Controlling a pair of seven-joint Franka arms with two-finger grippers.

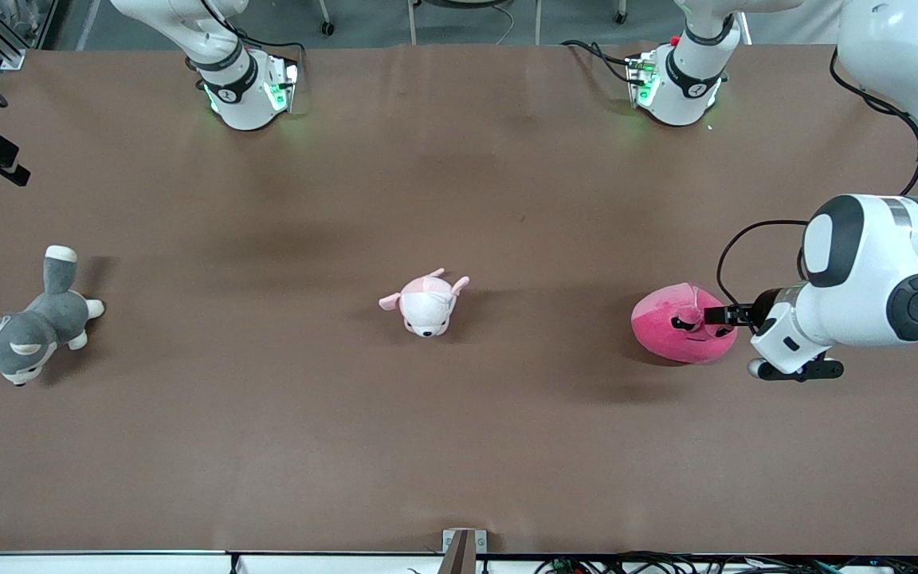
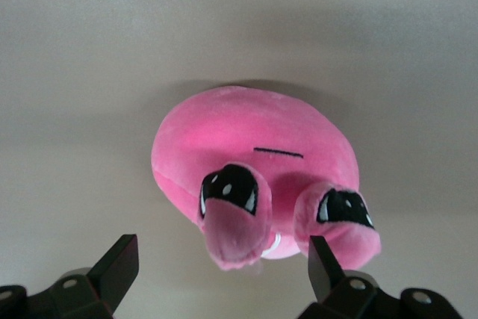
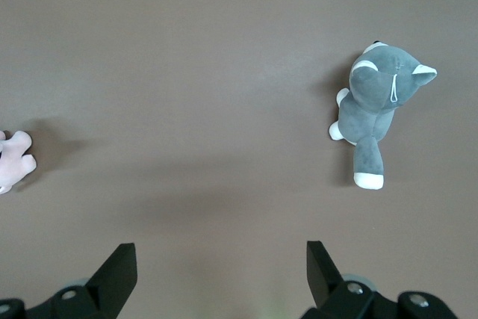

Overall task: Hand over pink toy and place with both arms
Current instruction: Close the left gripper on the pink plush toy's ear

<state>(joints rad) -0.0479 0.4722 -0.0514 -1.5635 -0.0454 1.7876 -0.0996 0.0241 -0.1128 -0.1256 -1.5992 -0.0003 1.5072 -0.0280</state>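
My left gripper is to take hold of the pink toy by one droopy black eye flap [image 2: 236, 222], so the other eye flap [image 2: 342, 225] stays free for the handover.
The pink toy [image 1: 670, 327] is a round hot-pink plush with black droopy eyes, lying on the brown table toward the left arm's end. My left gripper [image 1: 726, 315] is low at the toy's side and open. In the left wrist view the toy [image 2: 246, 132] fills the middle. One droopy eye flap reaches between the spread fingers of my left gripper [image 2: 222, 252], which grip nothing. My right gripper [image 3: 220, 255] is open and empty, high over bare table. It is mostly out of the front view, with a black fingertip showing at the left edge.
A small pale pink-and-white puppy plush [image 1: 427, 305] lies mid-table; its edge shows in the right wrist view [image 3: 11, 158]. A grey-and-white husky plush [image 1: 29, 331] lies toward the right arm's end and also shows in the right wrist view [image 3: 377, 106].
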